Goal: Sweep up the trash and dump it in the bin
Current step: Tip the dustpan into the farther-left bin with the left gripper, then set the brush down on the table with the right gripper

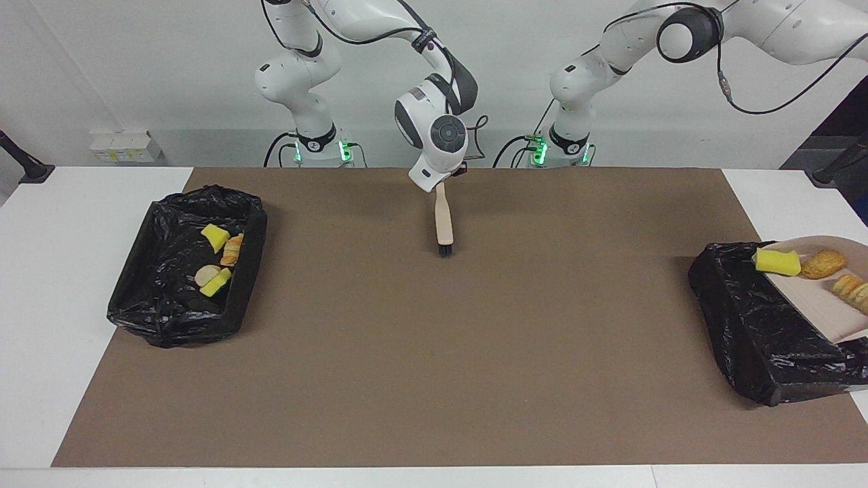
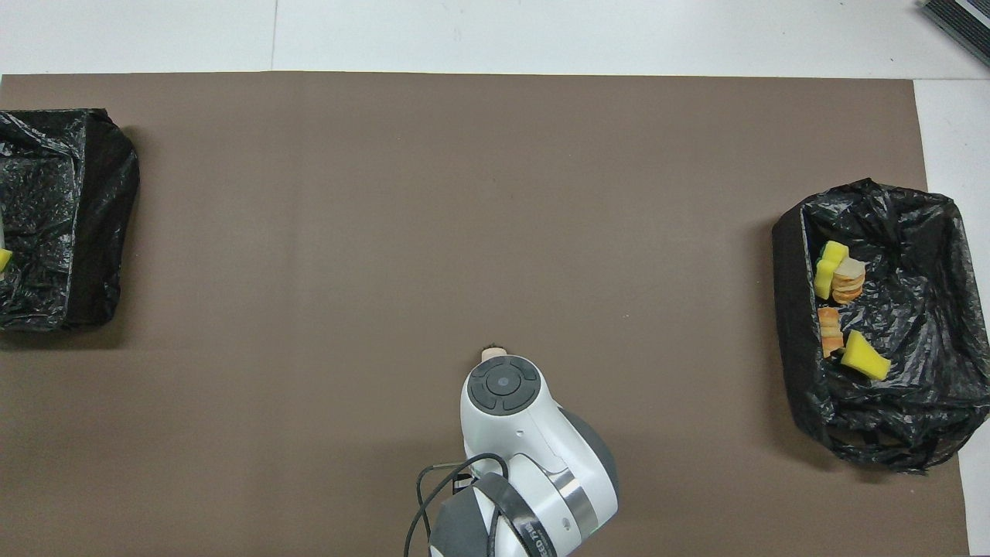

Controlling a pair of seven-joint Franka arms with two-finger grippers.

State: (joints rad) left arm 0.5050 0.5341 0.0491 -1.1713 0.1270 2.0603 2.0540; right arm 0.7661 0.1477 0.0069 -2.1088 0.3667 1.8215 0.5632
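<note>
The brush's tip (image 2: 493, 353) peeks past my right gripper low on the brown mat, so the brush would lie there and it is time to release it.
A beige dustpan (image 1: 824, 308) hangs over the black-bagged bin (image 1: 753, 318) at the left arm's end of the table. On it lie three pieces of trash: a yellow sponge (image 1: 778, 261), a brown bread lump (image 1: 822, 263) and a sliced beige chunk (image 1: 853, 290). Its handle and my left gripper are past the picture's edge. In the overhead view only a sliver of the sponge (image 2: 3, 259) shows over that bin (image 2: 100, 201). My right gripper (image 1: 447, 179) is shut on a wooden brush (image 1: 444, 220) that lies on the mat's middle, close to the robots.
A second black-bagged bin (image 1: 245, 268) at the right arm's end holds several scraps, yellow sponge bits (image 1: 215, 236) and bread-like pieces (image 1: 232, 249). In the overhead view the brush's tip (image 2: 493, 353) peeks past my right wrist. A brown mat (image 1: 434, 352) covers the table.
</note>
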